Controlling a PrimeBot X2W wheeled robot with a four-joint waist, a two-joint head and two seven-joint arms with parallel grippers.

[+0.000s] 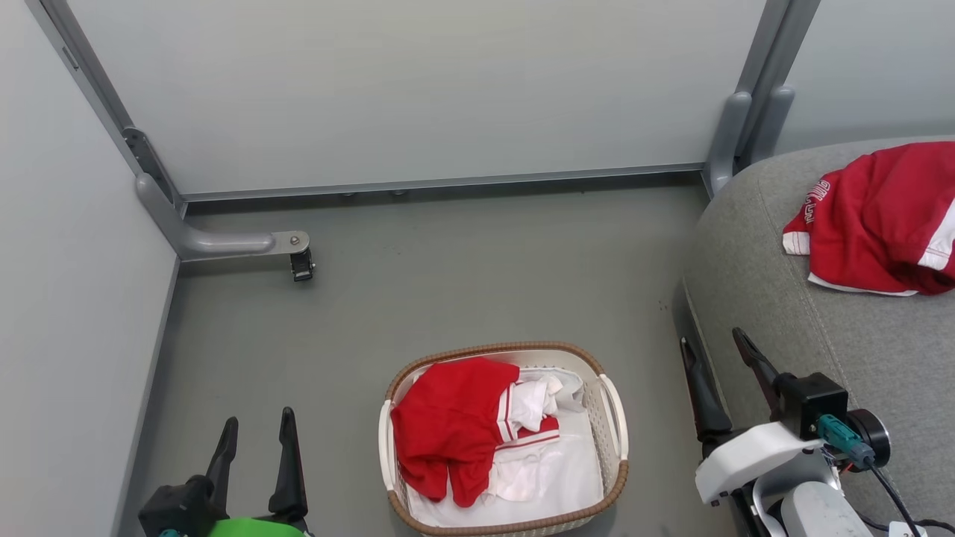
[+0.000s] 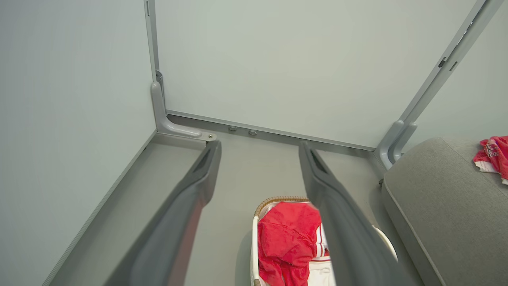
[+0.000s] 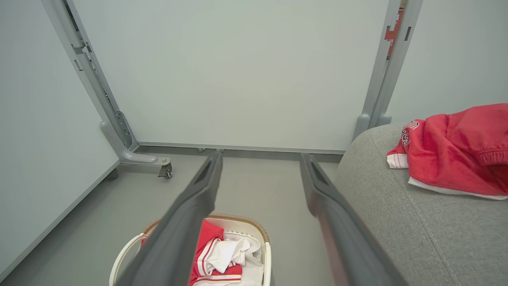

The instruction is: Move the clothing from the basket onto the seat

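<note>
My left gripper picks up the red garment by its striped cuff (image 1: 506,413) next, to move the clothing out of the basket (image 1: 615,425).
The basket (image 1: 615,425) stands on the floor at bottom centre, with a red garment with white stripe trim (image 1: 451,425) draped over its left side and a white liner sheet under it. A second red garment (image 1: 880,220) lies on the grey seat (image 1: 783,298) at the right; it also shows as red clothing (image 3: 452,155) on the cushion (image 3: 416,222). My left gripper (image 1: 254,429) is open, left of the basket. My right gripper (image 1: 716,350) is open at the seat's left edge, empty. The basket (image 2: 256,242) and its garment (image 2: 287,238) show between my left fingers (image 2: 198,186).
Pale partition panels wall in the grey floor at the back and left. A grey metal foot with a caster (image 1: 301,262) juts out at the back left. Another post foot (image 1: 727,142) stands beside the seat's far corner. Open floor lies between the basket and the back panel.
</note>
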